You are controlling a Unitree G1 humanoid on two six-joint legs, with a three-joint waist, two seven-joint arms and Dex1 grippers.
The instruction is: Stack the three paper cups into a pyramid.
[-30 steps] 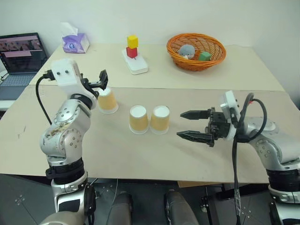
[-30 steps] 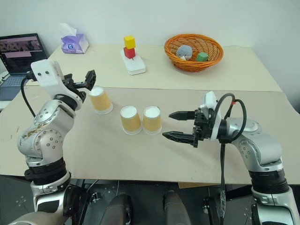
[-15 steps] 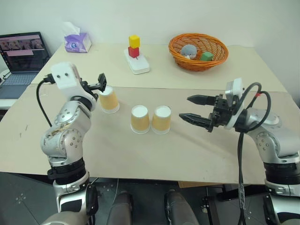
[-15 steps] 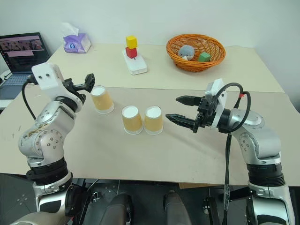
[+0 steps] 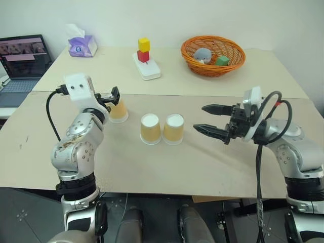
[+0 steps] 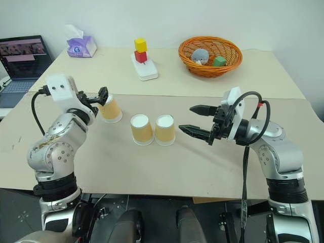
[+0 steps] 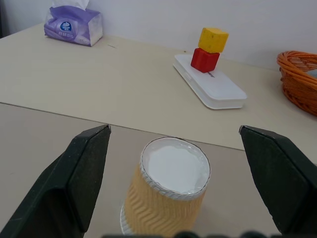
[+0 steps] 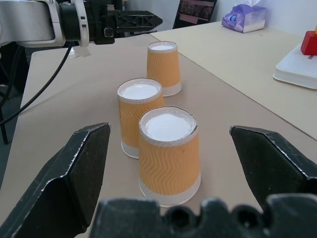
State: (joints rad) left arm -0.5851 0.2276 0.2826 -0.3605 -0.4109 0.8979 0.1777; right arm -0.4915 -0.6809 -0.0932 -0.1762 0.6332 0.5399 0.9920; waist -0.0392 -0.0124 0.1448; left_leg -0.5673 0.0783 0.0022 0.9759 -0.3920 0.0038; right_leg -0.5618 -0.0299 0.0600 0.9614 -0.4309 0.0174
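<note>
The third cup point(image 5: 119, 110) point(image 7: 163, 208) stands a short way ahead, so the left gripper would miss the cup if it closed now. The left gripper needs to lower about 3 cm and move about 3 cm toward the cup first, then close on it.
Three tan ribbed paper cups stand upside down on the beige table point(image 5: 167, 167). Two of them point(image 5: 150, 128) point(image 5: 173, 128) touch side by side at the middle. The third cup point(image 5: 119, 110) stands apart to their left. My left gripper point(image 7: 174, 130) is open and level, with that third cup point(image 7: 168, 196) a short way ahead of its fingers. My right gripper point(image 5: 199, 117) is open and points left at the pair from a short way off. In the right wrist view the nearest cup point(image 8: 169, 156) sits between the open fingers, further ahead.
On the far table stand an orange basket point(image 5: 213, 54) with toys, a white tray point(image 5: 148, 70) with a red and a yellow block, and a purple tissue box point(image 5: 82, 44). A laptop point(image 5: 23, 58) is at the far left. A seam point(image 5: 202, 96) joins the two tables.
My left gripper has sunk toward the left cup's level. The right gripper has rolled a little. The cups have not moved.
</note>
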